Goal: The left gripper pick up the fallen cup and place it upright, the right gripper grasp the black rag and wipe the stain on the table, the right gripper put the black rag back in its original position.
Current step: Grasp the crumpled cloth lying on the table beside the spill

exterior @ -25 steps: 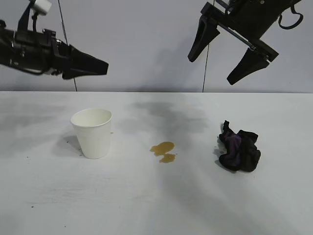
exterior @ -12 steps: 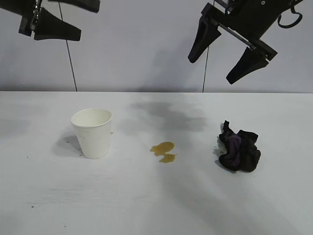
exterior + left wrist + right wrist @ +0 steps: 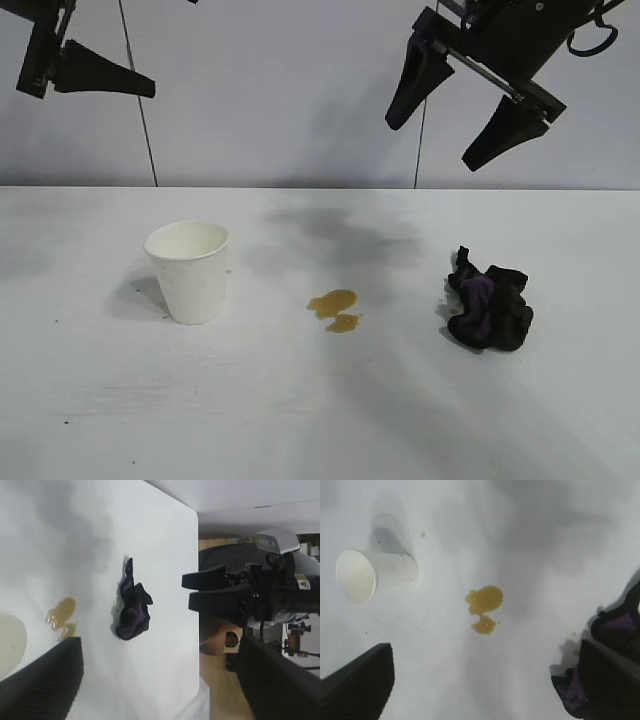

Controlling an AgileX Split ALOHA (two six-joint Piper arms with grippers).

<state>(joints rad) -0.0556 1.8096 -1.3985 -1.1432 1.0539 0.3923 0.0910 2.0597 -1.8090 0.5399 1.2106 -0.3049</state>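
The stain (image 3: pixel 334 308) is on the table. My right gripper should next grab the black rag by its bunched middle (image 3: pixel 487 300) to wipe the table clean.
The white paper cup (image 3: pixel 190 270) stands upright on the table (image 3: pixel 300 420), left of centre. To its right lies the yellowish-brown stain (image 3: pixel 334 308) in two joined patches, and farther right the black rag (image 3: pixel 488 308) with purple folds. My left gripper (image 3: pixel 172 45) hangs open high at the top left, well clear of the cup, one finger mostly cut off. My right gripper (image 3: pixel 432 144) is open, high above the gap between stain and rag. The right wrist view shows cup (image 3: pixel 375 575), stain (image 3: pixel 484 605) and rag (image 3: pixel 617 622) below its empty gripper (image 3: pixel 485 650). The left gripper (image 3: pixel 160 647) is empty too.
Faint grey smudges and arm shadows mark the tabletop behind the stain. A grey wall stands behind the table. In the left wrist view the rag (image 3: pixel 132 607) and stain (image 3: pixel 62 615) lie on the table, with the right gripper (image 3: pixel 220 590) beyond the table's edge.
My left gripper has risen and swung back from above the cup toward the top left corner. The cup, stain, rag and right gripper have not moved.
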